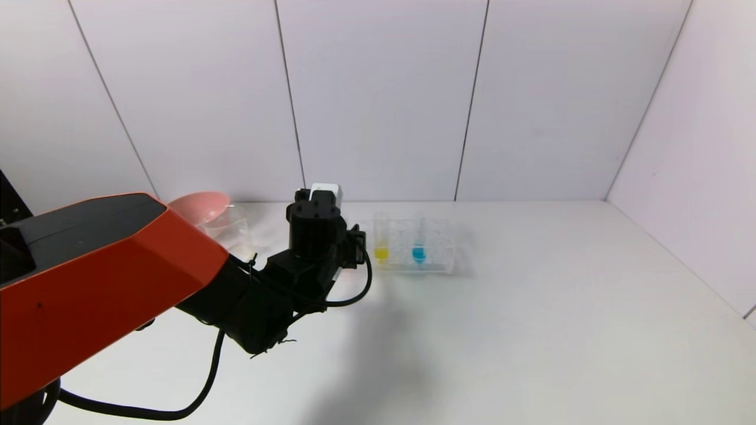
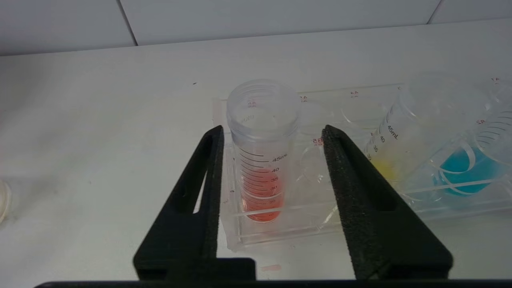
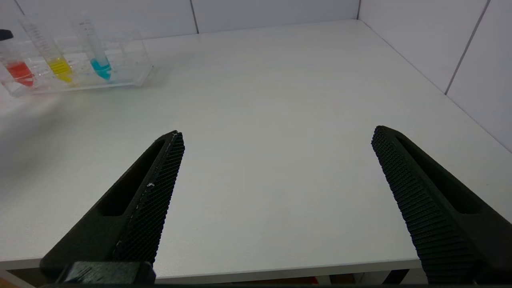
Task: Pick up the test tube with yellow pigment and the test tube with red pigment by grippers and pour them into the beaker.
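The rack closes around the red-pigment test tube's lower half. My left gripper should next grab the tube by its upper part below the tube's rim (image 2: 262,148).
The test tube with red pigment (image 2: 262,160) stands upright at the end of a clear rack (image 2: 304,228). My left gripper (image 2: 272,130) is open, one finger on each side of this tube, and neither finger presses on it. The tube is closer to one finger. In the head view my left wrist (image 1: 316,227) hides this tube. The test tube with yellow pigment (image 1: 381,243) stands in the same rack, beside the red one (image 3: 18,70). The beaker (image 1: 230,227) stands at the back left. My right gripper (image 3: 278,133) is open and empty over the table's front edge.
A blue-liquid tube (image 1: 419,245) stands in the rack (image 1: 440,255) beyond the yellow one. A pink bowl (image 1: 199,205) leans by the beaker near the back wall. White walls close the back and right of the table.
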